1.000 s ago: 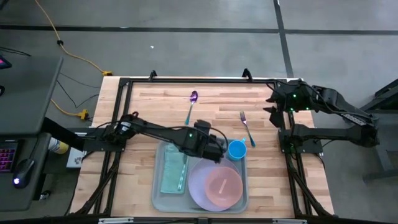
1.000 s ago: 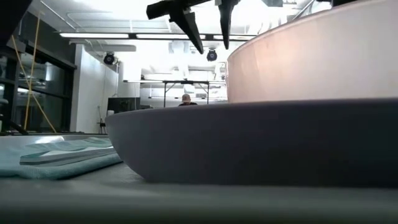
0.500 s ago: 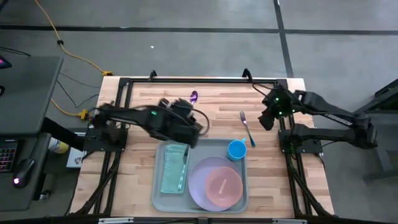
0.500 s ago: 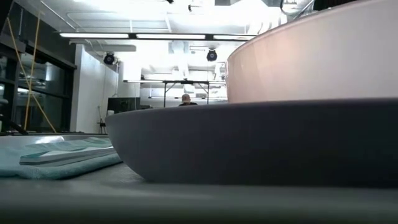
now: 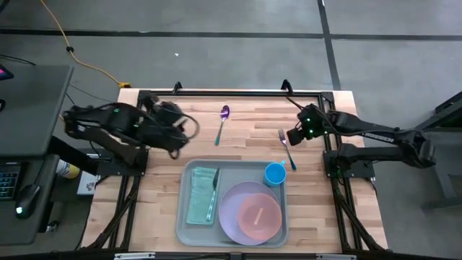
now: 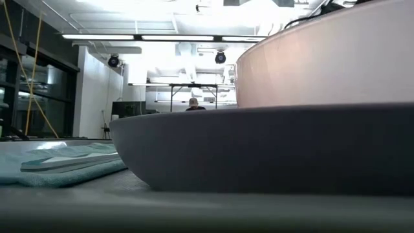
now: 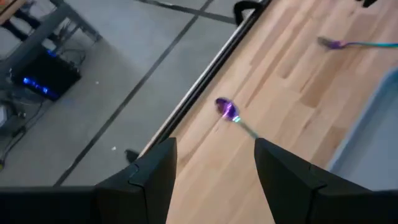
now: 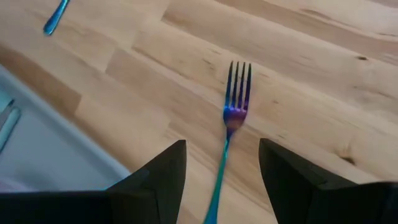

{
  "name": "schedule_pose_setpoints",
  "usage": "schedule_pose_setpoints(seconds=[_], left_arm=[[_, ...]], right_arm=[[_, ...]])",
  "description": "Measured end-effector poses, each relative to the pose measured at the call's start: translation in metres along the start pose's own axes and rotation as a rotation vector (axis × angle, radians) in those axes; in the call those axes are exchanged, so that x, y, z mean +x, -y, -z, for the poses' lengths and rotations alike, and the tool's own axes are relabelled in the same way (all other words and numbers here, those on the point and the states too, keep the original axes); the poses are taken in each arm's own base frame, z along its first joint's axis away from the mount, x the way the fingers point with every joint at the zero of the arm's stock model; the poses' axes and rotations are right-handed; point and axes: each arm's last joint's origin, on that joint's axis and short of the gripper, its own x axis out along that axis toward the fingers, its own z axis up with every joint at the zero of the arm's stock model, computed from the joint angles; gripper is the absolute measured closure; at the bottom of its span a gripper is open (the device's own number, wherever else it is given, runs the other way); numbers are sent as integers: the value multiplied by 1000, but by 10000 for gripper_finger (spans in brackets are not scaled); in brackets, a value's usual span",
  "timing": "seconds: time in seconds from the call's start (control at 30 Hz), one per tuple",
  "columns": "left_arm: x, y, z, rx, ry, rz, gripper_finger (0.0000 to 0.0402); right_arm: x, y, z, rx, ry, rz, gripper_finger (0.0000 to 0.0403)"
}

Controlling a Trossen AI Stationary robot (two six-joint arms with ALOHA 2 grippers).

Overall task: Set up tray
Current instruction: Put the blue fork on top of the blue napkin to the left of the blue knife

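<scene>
My right gripper pinches the fork by its slim handle (image 5: pixel 289 157) next. Then I add the fork to the tray (image 5: pixel 186 232).
The pale grey-green tray (image 5: pixel 186 232) lies at the table's near middle. It holds a teal napkin (image 5: pixel 201 195) with a knife (image 5: pixel 214 193) on it, a lavender plate (image 5: pixel 232 217) bearing a pink bowl (image 5: pixel 258 215), and a blue cup (image 5: pixel 274 173). A spoon (image 5: pixel 222 119) and a fork (image 5: pixel 286 148) lie flat on the wood beyond the tray. My left gripper (image 5: pixel 189 131) is open and empty at the far left, short of the spoon (image 7: pixel 227 111). My right gripper (image 5: pixel 292 136) is open above the fork (image 8: pixel 235 115), touching nothing.
A black frame (image 5: pixel 216 92) runs along the table's far edge and sides. Bare wood (image 5: pixel 253 123) lies between the spoon and the fork. In the low view the plate (image 6: pixel 259 149) and bowl (image 6: pixel 323 65) fill the frame, with the napkin (image 6: pixel 58 165) at the left.
My left gripper has risen from over the tray beside the blue cup and swung toward the table's far left, passing the spoon. My right gripper has lowered toward the fork and hangs over it. The objects have stayed put.
</scene>
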Motion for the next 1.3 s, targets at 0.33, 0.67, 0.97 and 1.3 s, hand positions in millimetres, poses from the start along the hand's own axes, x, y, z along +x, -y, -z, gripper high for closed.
schedule_pose_setpoints(seconds=[0.33, 0.67, 0.97, 1.3], left_arm=[[1, -35, 65, -89, 147, 138, 160], [12, -32, 90, -53, 184, 258, 160], [15, -24, 87, -6, 243, 298, 160], [15, -23, 87, 19, 250, 318, 160]], right_arm=[[36, -9, 4, 66, -168, 76, 224], [64, -14, 15, 59, -290, 154, 224], [86, -19, 15, 12, -311, 139, 224], [106, -18, 16, 16, -348, 165, 224]])
